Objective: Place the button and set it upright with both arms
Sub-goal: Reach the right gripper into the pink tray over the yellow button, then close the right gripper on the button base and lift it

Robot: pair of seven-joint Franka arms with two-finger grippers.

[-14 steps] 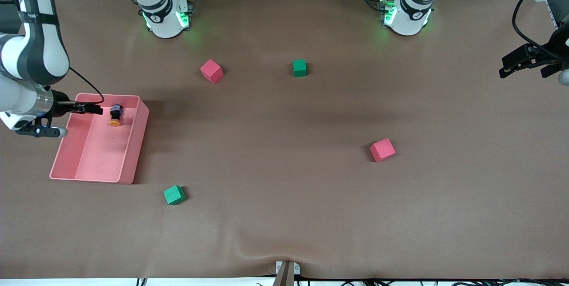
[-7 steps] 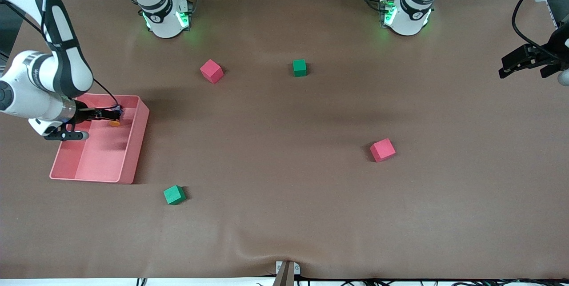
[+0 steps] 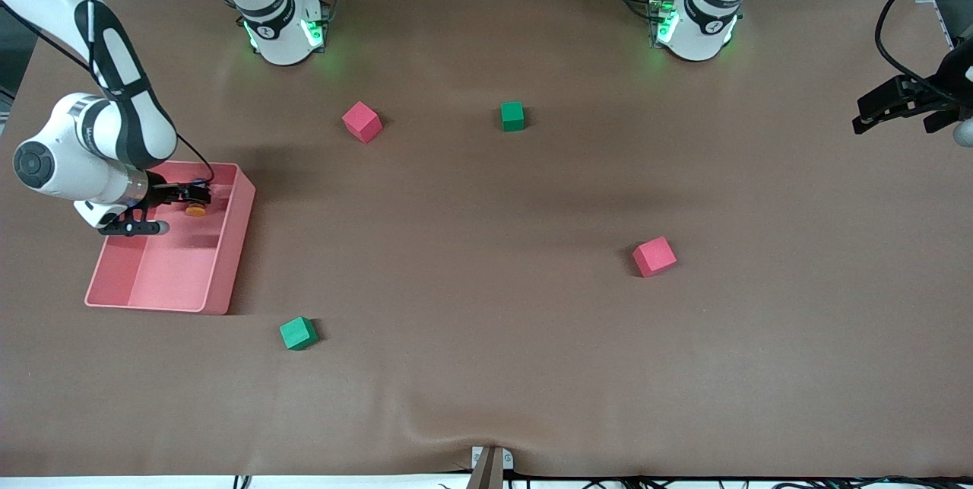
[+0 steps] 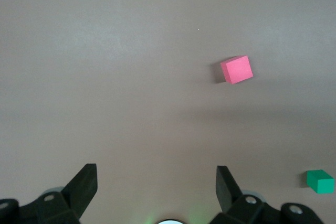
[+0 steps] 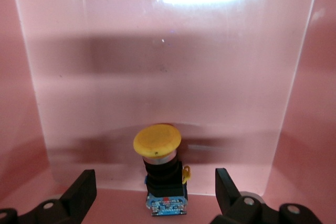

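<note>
I need to grip the button by its black body (image 5: 165, 178) with my right gripper next, to place the button upright on the tabletop.
The button (image 3: 197, 207), with an orange cap and a black body, lies on its side in the pink bin (image 3: 228, 246), at the bin's end farther from the front camera. My right gripper (image 3: 199, 189) is above the button in the bin with its fingers open, not closed on it. In the right wrist view the button (image 5: 160, 166) sits between the open fingers of the right gripper (image 5: 155, 178), cap pointing away from the wrist. My left gripper (image 3: 857, 115) waits open and empty above the left arm's end of the table; it also shows open in the left wrist view (image 4: 156, 170).
A pink cube (image 3: 362, 122) and a green cube (image 3: 512, 115) lie near the bases. Another pink cube (image 3: 654, 256) lies mid-table toward the left arm's end. A green cube (image 3: 298, 333) lies nearer the front camera than the bin. The bin wall (image 5: 157, 51) fills the right wrist view.
My right arm has moved over the bin, bringing the right gripper's open fingers above the button. The button and the left arm have not moved.
</note>
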